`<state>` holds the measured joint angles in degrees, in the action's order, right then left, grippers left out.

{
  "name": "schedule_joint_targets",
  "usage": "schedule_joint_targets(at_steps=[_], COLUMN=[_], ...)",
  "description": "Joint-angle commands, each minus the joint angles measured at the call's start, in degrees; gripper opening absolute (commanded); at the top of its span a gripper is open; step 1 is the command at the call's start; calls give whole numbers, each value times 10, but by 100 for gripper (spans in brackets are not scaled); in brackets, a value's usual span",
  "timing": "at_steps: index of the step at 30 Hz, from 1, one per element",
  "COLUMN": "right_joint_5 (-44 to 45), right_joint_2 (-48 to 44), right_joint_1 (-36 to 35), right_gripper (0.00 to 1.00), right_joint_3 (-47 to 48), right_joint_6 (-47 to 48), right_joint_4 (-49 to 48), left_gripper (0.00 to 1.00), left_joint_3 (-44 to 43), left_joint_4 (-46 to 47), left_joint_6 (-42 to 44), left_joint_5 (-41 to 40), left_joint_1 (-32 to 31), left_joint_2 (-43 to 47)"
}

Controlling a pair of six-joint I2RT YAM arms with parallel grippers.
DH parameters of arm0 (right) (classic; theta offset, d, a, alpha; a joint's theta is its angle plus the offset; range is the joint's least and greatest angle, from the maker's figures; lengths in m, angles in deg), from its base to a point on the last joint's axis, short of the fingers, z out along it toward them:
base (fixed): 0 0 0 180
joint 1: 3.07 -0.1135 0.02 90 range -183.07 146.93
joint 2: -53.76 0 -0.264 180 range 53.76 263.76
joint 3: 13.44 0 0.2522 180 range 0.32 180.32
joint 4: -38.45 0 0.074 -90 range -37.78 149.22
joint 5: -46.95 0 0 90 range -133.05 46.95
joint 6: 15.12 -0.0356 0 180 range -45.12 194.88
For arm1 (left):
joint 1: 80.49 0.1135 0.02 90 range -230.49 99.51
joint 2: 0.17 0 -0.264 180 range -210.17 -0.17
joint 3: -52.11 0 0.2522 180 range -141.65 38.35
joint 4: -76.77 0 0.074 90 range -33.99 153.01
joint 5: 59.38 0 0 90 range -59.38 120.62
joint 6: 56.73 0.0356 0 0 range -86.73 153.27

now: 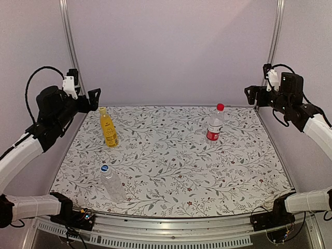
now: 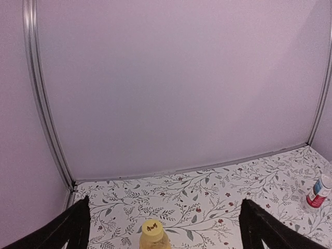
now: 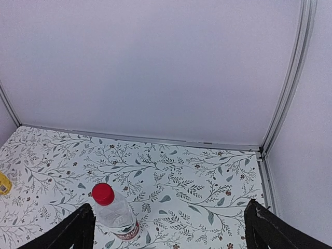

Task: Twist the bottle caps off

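The robot should next use its right gripper to grab the red-labelled bottle by its red cap. The bottle's body then stays free for the left gripper to hold while the right gripper twists the cap.
Three bottles stand upright on the floral table sheet. The yellow-orange bottle with its yellow cap is at the back left. The clear red-labelled bottle with its red cap is at the back right. A clear unlabelled bottle with a blue cap is at the front left. My left gripper hangs open, above and in front of the yellow cap. My right gripper is open, raised to the right of the red cap. Both hold nothing.
Lilac walls and metal corner posts close in the table at the back and sides. The arm bases sit at the near edge. In the right wrist view the yellow-orange bottle shows at the far left.
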<state>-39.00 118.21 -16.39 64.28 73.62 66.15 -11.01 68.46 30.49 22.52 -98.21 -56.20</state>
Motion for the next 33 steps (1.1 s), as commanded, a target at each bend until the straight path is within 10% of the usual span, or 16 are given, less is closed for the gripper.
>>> schedule_joint_targets(at_steps=[1, 22, 33], right_joint_5=[-8, -62, -98], right_joint_2=[-8, 253, 336], right_joint_1=[6, -80, -100], right_gripper=[99, 95, 75], right_joint_3=[-6, 213, 245], right_joint_6=[4, 34, 28], right_joint_4=[7, 155, 175], left_gripper=[100, 100, 100], left_joint_3=[9, -13, -23], left_joint_4=[23, -15, -18], left_joint_6=[14, 14, 10], left_joint_5=[5, 34, 53], left_joint_1=[7, 8, 8], left_joint_2=[10, -13, -14])
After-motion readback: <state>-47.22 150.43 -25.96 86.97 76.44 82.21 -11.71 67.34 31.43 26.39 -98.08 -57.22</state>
